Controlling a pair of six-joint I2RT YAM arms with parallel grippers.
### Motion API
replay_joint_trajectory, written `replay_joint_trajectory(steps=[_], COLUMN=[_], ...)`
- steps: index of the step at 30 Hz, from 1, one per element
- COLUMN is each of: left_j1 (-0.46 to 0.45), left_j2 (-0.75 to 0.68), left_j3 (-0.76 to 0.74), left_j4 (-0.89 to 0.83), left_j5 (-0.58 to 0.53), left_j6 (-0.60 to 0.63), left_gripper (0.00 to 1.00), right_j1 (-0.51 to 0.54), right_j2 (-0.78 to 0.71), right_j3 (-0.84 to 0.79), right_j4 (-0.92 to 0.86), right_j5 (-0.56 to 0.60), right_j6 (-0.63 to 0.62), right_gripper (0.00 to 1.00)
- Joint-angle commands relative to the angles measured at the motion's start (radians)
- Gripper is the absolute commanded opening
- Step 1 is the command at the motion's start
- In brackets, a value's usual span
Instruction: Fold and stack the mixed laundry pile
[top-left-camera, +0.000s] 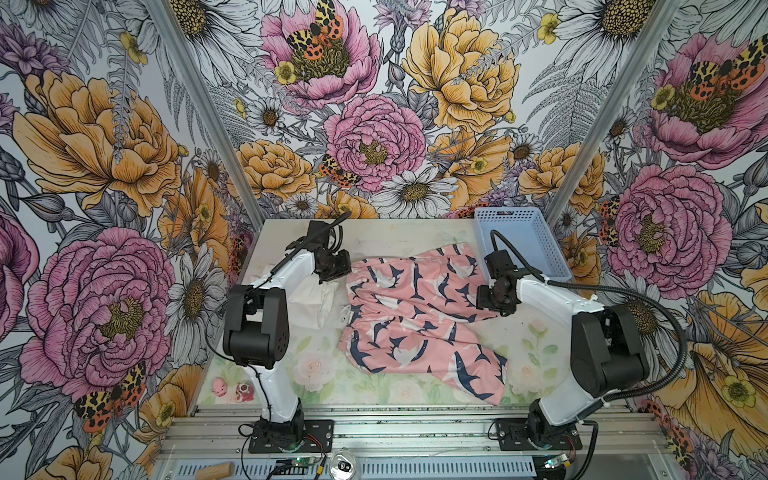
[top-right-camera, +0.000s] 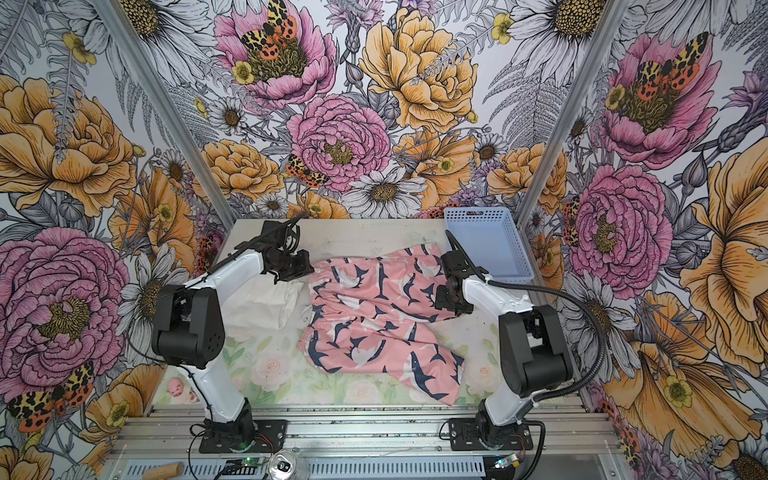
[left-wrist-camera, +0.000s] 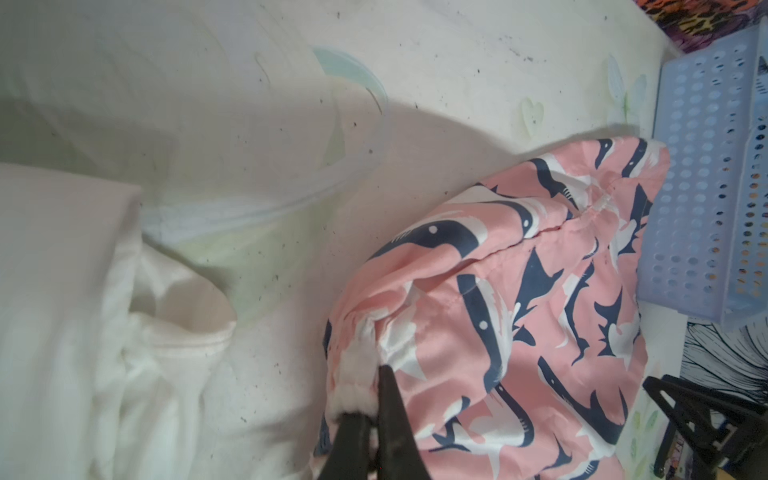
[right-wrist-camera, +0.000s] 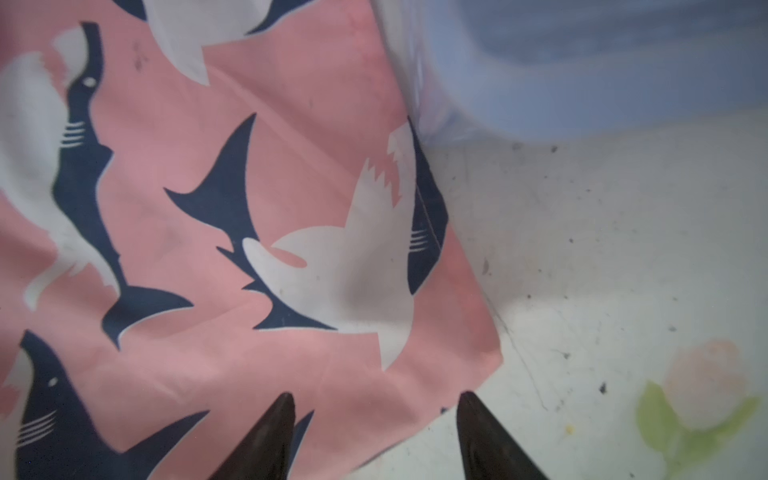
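Note:
My right gripper needs to grab the pink garment by its hem corner (top-left-camera: 489, 316) next, opposite the held waistband (top-left-camera: 350, 277), so the garment can be straightened and folded.
The pink garment (top-left-camera: 419, 320) with its navy-and-white shark print lies spread over the middle of the table in both top views (top-right-camera: 382, 320). Beside it on the left, partly under my left arm, sits the folded white garment (top-left-camera: 309, 299). My left gripper (left-wrist-camera: 370, 390) is shut on the gathered white-edged waistband at the pink garment's (left-wrist-camera: 519, 311) far left corner. The white garment (left-wrist-camera: 62, 311) fills one side of that wrist view. My right gripper (right-wrist-camera: 377, 395) hangs open just above a hem corner of the pink garment (right-wrist-camera: 208, 208), near its right edge, with nothing between the fingers.
A light blue perforated basket (top-left-camera: 523, 245) stands at the back right, close to the pink garment's far corner and my right wrist. Two small pink toys (top-left-camera: 232, 388) sit at the front left. A can (top-left-camera: 343, 463) and a wooden cylinder (top-left-camera: 216, 471) lie beyond the front rail.

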Motion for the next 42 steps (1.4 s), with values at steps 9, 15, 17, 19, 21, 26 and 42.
replay_joint_trajectory(steps=[9,15,17,19,21,26,42], left_j1=[0.068,0.090,0.091,0.089,0.088,0.073,-0.116], left_j2=[0.172,0.182,0.152,0.095,0.023,-0.206,-0.554], left_j3=[0.083,0.122,0.113,0.088,0.043,-0.135,-0.626], left_j4=[-0.004,-0.059,-0.058,-0.058,-0.058,-0.077,-0.072], left_j5=[-0.077,-0.124,-0.139,-0.169,-0.198,-0.220,-0.212], left_j6=[-0.022,0.007,0.009,0.007,0.007,-0.001,-0.176], left_gripper=[0.00,0.20,0.24,0.36,0.55,0.64,0.66], right_j1=[-0.012,-0.013,-0.009,-0.002,0.010,0.047,0.247], right_j2=[0.158,0.161,0.115,0.037,-0.053,-0.316,-0.801], right_j3=[0.065,0.069,0.061,0.048,0.021,-0.106,-0.525], right_j4=[0.083,0.083,0.073,0.040,-0.010,-0.168,-0.239], right_j5=[0.042,0.020,0.015,0.008,0.001,-0.074,-0.230], right_j6=[-0.031,-0.027,-0.022,-0.012,0.002,0.064,0.466], right_gripper=[0.61,0.59,0.60,0.62,0.64,0.66,0.62])
